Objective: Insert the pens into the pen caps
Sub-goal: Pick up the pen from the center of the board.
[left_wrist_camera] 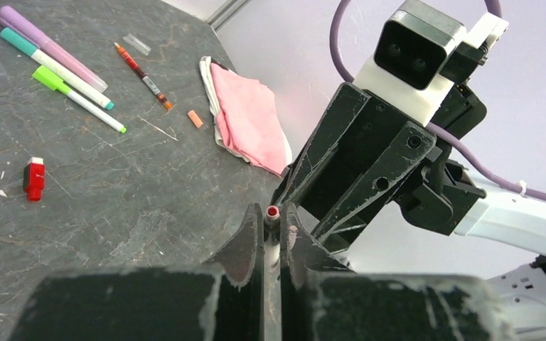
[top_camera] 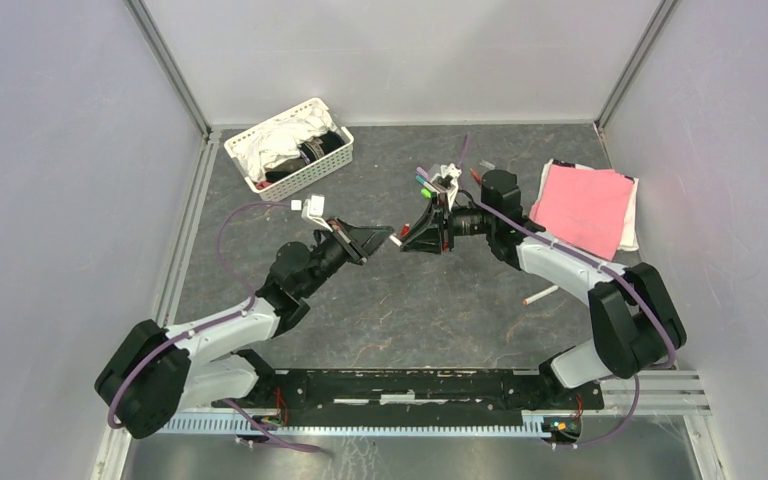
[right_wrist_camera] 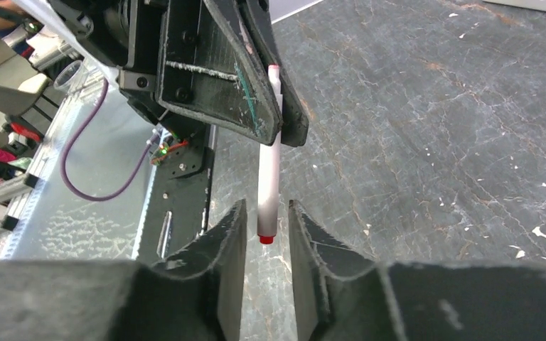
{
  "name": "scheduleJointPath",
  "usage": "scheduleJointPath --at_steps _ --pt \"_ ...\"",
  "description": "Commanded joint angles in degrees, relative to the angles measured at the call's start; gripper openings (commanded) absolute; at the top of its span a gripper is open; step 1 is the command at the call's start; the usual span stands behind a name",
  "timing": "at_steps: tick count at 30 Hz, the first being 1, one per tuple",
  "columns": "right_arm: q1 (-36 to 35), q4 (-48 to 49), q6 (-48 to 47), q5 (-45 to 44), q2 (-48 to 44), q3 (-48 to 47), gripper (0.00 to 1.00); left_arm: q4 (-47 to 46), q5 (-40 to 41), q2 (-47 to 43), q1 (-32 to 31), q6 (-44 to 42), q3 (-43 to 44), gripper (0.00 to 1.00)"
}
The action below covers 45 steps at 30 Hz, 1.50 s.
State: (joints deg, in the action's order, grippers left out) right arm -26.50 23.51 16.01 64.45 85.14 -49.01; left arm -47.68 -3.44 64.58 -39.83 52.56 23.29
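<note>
I will next grab the white-barrelled pen by its red end with my right gripper, so that the opposite end stays free to go into the red pen cap.
A white-barrelled pen with a red end is clamped in my left gripper, which is shut on it; a good length of the white barrel and the red tip show past the fingertips. Both grippers meet nose to nose above the table's middle. My right gripper is open, its fingers flanking the pen's red end with a thin gap on each side. A red pen cap and an orange pen cap lie on the table. Purple, teal and green pens lie side by side, with a brownish pen nearby.
A pink cloth lies at the right rear. A white basket of cloths stands at the rear left. Another pale pen lies near the right arm. The walls of the enclosure close in on three sides.
</note>
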Motion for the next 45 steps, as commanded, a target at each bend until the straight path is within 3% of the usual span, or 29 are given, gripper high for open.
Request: scheduleJointPath --at_steps 1,2,4,12,20,29,34,38,45 --pt "-0.1 4.5 -0.1 1.1 -3.5 2.8 0.47 -2.6 -5.2 0.2 -0.1 -6.3 2.8 0.02" --pt "-0.1 5.5 -0.1 1.3 -4.2 3.8 0.55 -2.7 -6.2 0.3 -0.1 -7.7 2.9 0.02" --pt "-0.2 7.0 0.3 1.7 -5.3 5.2 0.62 -2.5 -8.5 0.6 -0.1 -9.2 3.5 0.02" --pt "-0.8 8.9 1.9 1.1 -6.0 6.0 0.6 -3.6 -12.9 5.0 -1.2 -10.0 6.6 0.02" --pt "-1.1 11.4 5.5 -0.1 -5.2 6.5 0.4 -7.4 -12.2 7.4 -2.3 -8.2 6.9 0.02" --pt "-1.1 16.0 10.8 -0.6 -3.9 7.2 0.26 -11.2 -11.4 8.0 -2.6 -6.3 5.4 0.02" --pt "-1.1 16.4 11.0 -0.2 -4.0 7.1 0.0 -11.7 -11.3 8.0 -2.7 -6.1 5.2 0.02" --pt "-1.0 14.8 8.3 0.4 -5.1 7.0 0.0 -11.1 -10.8 7.9 -2.7 -6.1 5.2 0.03" --pt "2.4 3.1 -7.2 1.5 -7.5 6.7 0.0 2.7 -4.8 0.4 -2.6 -12.4 6.1 0.51"
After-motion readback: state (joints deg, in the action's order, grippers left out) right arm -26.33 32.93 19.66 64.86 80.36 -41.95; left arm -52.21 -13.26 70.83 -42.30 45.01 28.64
